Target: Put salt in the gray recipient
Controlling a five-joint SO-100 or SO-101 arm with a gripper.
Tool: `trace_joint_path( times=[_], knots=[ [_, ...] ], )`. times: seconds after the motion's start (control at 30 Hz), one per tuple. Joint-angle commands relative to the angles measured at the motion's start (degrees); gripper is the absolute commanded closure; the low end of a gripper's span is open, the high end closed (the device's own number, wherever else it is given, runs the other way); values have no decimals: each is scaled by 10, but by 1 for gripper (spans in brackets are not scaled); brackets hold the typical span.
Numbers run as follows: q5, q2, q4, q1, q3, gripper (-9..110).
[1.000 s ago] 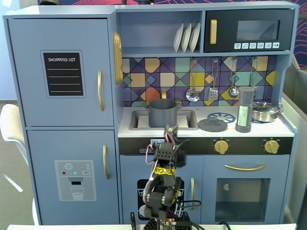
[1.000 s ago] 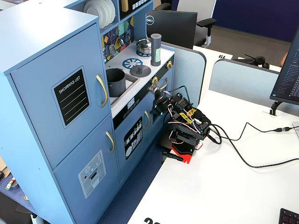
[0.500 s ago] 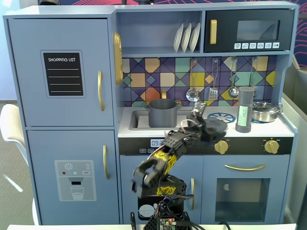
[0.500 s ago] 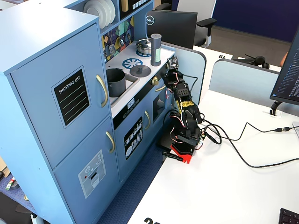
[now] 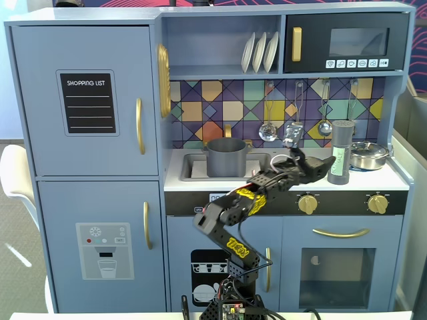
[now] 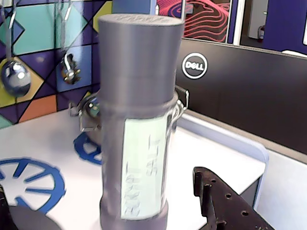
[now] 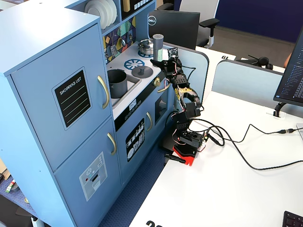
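Note:
The salt shaker should be grabbed next by its tall dark-gray body [image 5: 339, 157], and my gripper will do that to put the salt in the gray recipient [image 5: 227, 157].
The salt [image 5: 341, 152] is a tall dark-gray shaker with a pale green label, standing upright at the right of the toy kitchen counter. In the wrist view the salt [image 6: 136, 124] fills the middle, close ahead. My gripper [image 5: 323, 163] is open at the shaker's lower left. Its dark right finger [image 6: 225, 206] sits clear of the shaker, and the other jaw barely shows at the bottom left edge. In the side fixed view my gripper [image 7: 159, 61] hangs just in front of the salt [image 7: 158, 42]. The gray recipient [image 5: 227, 157] [image 7: 117, 81] stands in the sink to the left.
A shiny steel pan [image 5: 369, 155] [image 6: 91, 108] sits right behind the shaker. A flat gray lid [image 7: 141, 71] lies just in front of the blue burner between sink and shaker. Utensils [image 5: 268, 130] hang on the tiled back wall. A Dell monitor [image 6: 230, 91] stands beyond the counter's right edge.
The arm has unfolded from in front of the oven doors, risen to counter height and swung right. The gripper now reaches the salt shaker, which has not moved.

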Motion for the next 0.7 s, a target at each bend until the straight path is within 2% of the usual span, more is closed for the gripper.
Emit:
trace_joint_path(
  times=[0.0, 0.67],
  knots=[
    [7, -69, -22, 9, -101, 43],
    [20, -349, -39, 1, -363, 48]
  ],
)
